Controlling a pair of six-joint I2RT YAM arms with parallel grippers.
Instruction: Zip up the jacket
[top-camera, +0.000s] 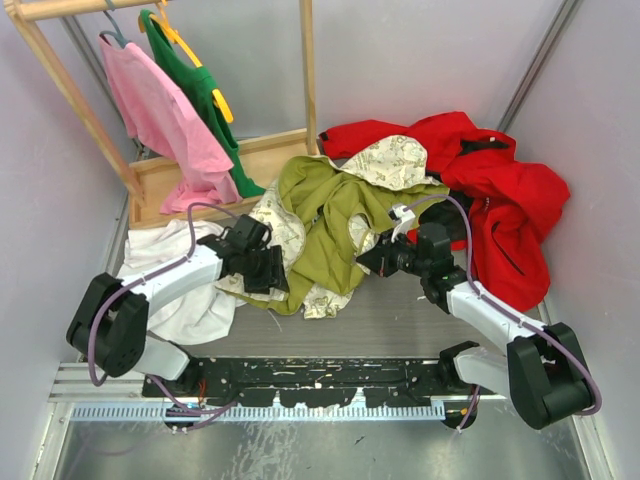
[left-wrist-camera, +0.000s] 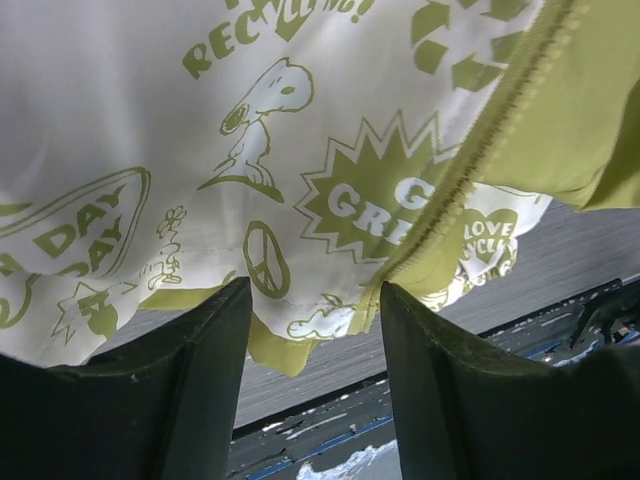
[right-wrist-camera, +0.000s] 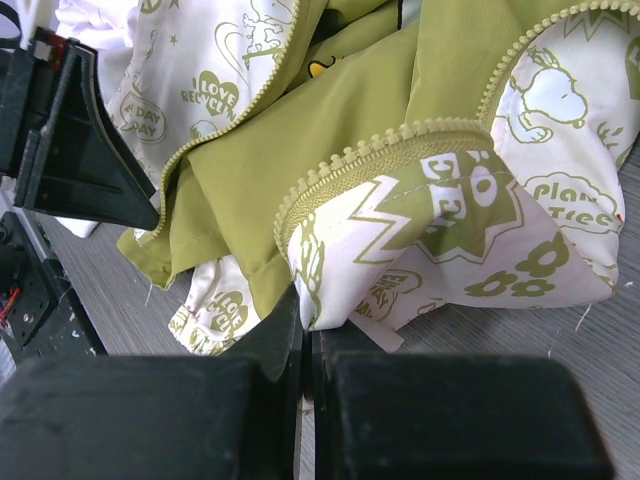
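The left gripper grabs the jacket (top-camera: 322, 212) at the lower zipper edge's corner (top-camera: 282, 292) next, which leaves the end of the zipper's teeth exposed to join and zip.
The jacket (top-camera: 322, 212) lies crumpled at the table's middle, olive-green outside and cream printed lining showing. In the left wrist view my left gripper (left-wrist-camera: 315, 298) stands open, its fingers (left-wrist-camera: 195, 385) apart below the printed lining (left-wrist-camera: 200, 120) and an olive zipper edge (left-wrist-camera: 478, 160); nothing is pinched between them. My left gripper (top-camera: 268, 270) sits at the jacket's lower left edge. My right gripper (right-wrist-camera: 308, 325) is shut on a fold of the jacket's cream-and-olive hem (right-wrist-camera: 400, 240), beside a row of zipper teeth (right-wrist-camera: 380, 145). It sits at the jacket's lower right (top-camera: 378, 260).
A bright red jacket (top-camera: 495, 195) lies at the back right, touching the olive one. A white garment (top-camera: 175, 290) lies under the left arm. A wooden rack (top-camera: 255, 160) at the back left holds a pink shirt (top-camera: 160, 115) and a green one (top-camera: 205, 95). Grey table (top-camera: 400, 320) shows in front.
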